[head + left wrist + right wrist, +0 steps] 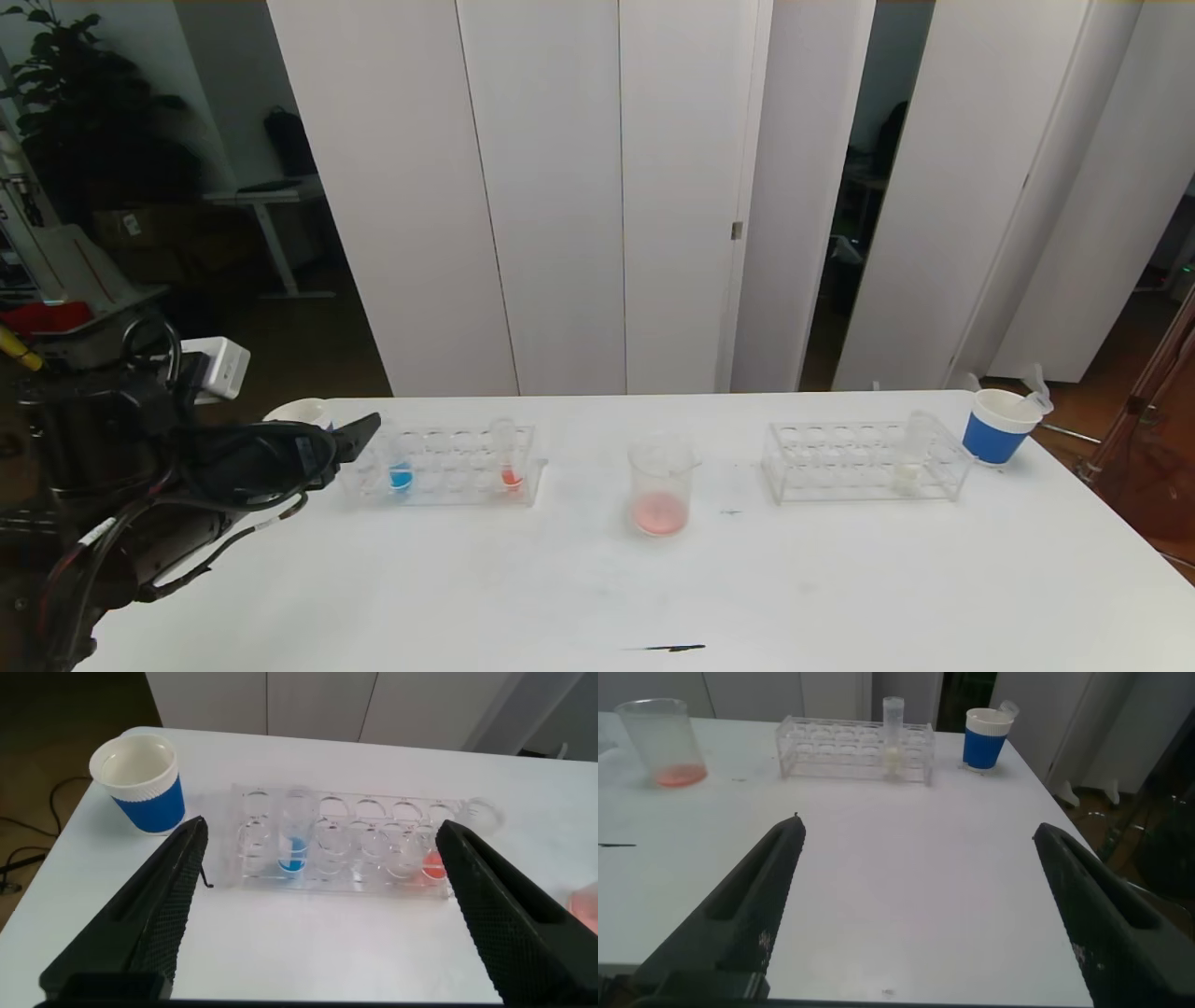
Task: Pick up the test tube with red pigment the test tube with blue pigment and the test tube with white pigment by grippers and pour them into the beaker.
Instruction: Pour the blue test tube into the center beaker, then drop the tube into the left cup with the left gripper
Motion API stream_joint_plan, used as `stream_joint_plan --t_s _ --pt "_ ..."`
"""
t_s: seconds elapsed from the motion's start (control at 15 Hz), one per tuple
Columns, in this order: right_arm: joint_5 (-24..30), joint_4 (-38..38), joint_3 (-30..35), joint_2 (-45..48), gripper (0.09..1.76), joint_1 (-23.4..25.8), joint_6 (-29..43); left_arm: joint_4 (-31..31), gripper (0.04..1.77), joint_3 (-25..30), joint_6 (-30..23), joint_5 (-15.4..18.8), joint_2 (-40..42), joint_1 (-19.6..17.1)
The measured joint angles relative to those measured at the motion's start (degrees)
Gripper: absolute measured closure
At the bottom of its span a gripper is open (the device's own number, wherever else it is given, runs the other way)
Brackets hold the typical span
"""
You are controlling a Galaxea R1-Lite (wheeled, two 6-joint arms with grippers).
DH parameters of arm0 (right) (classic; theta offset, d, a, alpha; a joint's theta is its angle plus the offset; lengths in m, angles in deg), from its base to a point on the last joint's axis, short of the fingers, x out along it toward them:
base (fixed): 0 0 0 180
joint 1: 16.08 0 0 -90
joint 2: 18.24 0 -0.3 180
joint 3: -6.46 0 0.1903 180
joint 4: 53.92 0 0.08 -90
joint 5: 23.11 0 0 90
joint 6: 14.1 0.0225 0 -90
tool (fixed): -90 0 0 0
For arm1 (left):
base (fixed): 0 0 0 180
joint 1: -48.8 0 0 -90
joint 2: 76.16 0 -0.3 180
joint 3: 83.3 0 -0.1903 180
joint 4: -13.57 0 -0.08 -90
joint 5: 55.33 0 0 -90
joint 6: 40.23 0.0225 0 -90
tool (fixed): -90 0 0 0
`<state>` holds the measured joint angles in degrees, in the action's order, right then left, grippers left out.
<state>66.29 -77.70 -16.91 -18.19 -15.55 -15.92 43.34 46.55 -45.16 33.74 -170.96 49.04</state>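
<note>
The clear rack closes around the lower part of the blue test tube, so my left gripper should next grab the tube by its upper end (393,437) (300,805).
The test tube with blue pigment (400,471) stands in the left clear rack (448,485), and a tube with red-orange liquid (511,467) stands in the same rack nearer the beaker. The beaker (661,490) stands mid-table with pink liquid at its bottom. The test tube with white pigment (910,462) stands in the right rack (840,467). My left gripper (359,434) is open and empty just left of the left rack. In the left wrist view (322,826) the blue tube (293,845) and red tube (432,859) lie ahead of it. My right gripper (920,826) is open over bare table, out of the head view.
A blue-and-white paper cup (997,427) stands at the table's back right corner, beside the right rack. Another cup (140,784) stands at the back left corner, behind my left gripper. A dark mark (672,647) lies near the front edge.
</note>
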Motion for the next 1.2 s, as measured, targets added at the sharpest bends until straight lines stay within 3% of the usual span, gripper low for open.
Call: stream_joint_plan --t_s 0.67,0.93,1.2 --pt "0.0 0.0 0.0 0.0 0.1 0.0 0.0 22.4 0.07 1.9 1.5 0.1 -19.0 0.2" --pt "0.0 0.0 0.0 0.0 0.1 0.0 0.0 25.7 0.07 0.2 1.5 -0.2 -24.1 0.3" --pt "0.0 0.0 0.0 0.0 0.1 0.0 0.0 25.2 0.07 -2.3 1.5 -0.4 -27.5 -0.5"
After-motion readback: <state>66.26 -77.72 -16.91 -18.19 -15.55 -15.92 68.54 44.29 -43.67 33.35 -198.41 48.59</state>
